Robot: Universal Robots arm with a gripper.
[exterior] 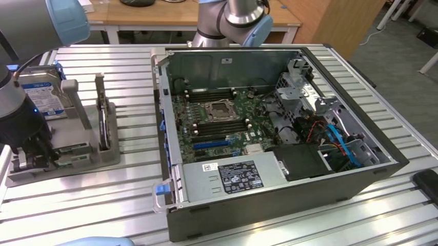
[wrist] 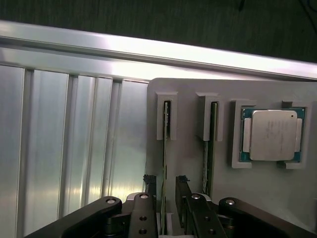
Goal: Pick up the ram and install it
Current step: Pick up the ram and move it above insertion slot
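The gripper pinches the ram (wrist: 165, 144) by its flat sides mid-length (wrist: 164, 191) next, since the ram's ends sit sunk in the holder's slots.
The ram (wrist: 165, 144) is a thin green stick standing on edge in a slot of the grey holder (wrist: 193, 94). My gripper (wrist: 166, 181) is open and straddles it: one dark fingertip (wrist: 150, 184) stands on each side with a small gap to the board. A second stick (wrist: 210, 144) stands in the neighbouring slot. In the exterior view my gripper (exterior: 33, 154) hangs low over the holder's near end (exterior: 89, 160) at that view's left, beside the open computer case (exterior: 383, 148) with its motherboard (exterior: 212, 118).
A silver processor chip (wrist: 270, 135) lies in a holder pocket beside the sticks. A blue-labelled hard drive (exterior: 42, 95) and a tall dark card with a metal bracket (exterior: 102, 120) stand further along the holder. Everything rests on a slatted aluminium table (exterior: 397, 205).
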